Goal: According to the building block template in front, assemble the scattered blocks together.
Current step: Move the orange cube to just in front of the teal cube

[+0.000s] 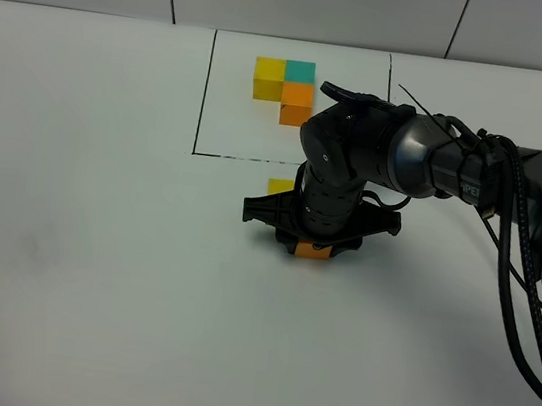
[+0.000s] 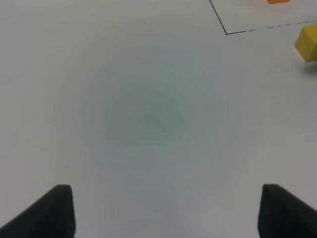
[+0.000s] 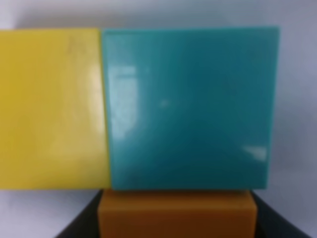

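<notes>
The right gripper should open now, because the orange block's lower edge [image 1: 312, 256] touches the table beside the teal block, so the orange block would settle.
The building block template [image 1: 283, 86], a yellow, teal and orange cluster, lies at the back inside a thin black border [image 1: 202, 103]. My right gripper [image 1: 314, 244] reaches in from the right and points down, shut on the orange block [image 1: 312, 253]. The yellow block [image 1: 280, 186] peeks out behind the arm. In the right wrist view the yellow block [image 3: 52, 109] and the teal block [image 3: 190, 106] lie side by side, touching. The orange block [image 3: 176, 215] sits against the teal one, with dark fingers on both sides. My left gripper [image 2: 166, 213] is open over bare table.
The right arm's body and cables [image 1: 510, 227] cover the table's right side. In the left wrist view the border's corner [image 2: 227, 33] and the yellow block [image 2: 308, 43] lie far ahead of the fingers. A grey wall [image 1: 299, 0] bounds the table at the back.
</notes>
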You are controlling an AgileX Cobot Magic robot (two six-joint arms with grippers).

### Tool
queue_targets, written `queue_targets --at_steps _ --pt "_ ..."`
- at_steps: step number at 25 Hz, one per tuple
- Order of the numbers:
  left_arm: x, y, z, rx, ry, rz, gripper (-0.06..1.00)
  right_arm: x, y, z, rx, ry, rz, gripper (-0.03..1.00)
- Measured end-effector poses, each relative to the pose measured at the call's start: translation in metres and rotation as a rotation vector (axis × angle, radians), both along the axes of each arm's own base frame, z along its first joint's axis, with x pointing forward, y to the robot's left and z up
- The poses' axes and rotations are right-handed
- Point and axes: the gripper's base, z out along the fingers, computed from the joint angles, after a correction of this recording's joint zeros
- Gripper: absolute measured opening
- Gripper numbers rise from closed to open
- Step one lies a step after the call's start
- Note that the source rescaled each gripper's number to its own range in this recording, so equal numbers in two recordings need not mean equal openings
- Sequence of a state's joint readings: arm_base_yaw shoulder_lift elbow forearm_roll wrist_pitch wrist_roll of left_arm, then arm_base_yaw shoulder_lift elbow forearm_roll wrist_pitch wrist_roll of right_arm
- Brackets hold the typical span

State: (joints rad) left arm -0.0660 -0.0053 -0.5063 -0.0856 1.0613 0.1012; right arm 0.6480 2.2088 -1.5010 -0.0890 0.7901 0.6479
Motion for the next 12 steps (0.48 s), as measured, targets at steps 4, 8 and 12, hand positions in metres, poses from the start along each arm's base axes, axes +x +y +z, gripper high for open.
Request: queue_targets --at_steps 4,8,12 --pt "0.0000 0.0000 0.0000 0.000 0.000 0.000 0.75 0.0000 0.0000 0.0000 0.000 0.000 0.000 0.01" --pt "0.0000 0.0000 0.0000 0.001 0.000 0.000 0.75 0.0000 0.0000 0.0000 0.000 0.000 0.000 0.01" --pt "0.0000 0.0000 0.0000 0.001 0.000 0.000 0.75 0.0000 0.0001 0.0000 0.001 0.000 0.002 0.01"
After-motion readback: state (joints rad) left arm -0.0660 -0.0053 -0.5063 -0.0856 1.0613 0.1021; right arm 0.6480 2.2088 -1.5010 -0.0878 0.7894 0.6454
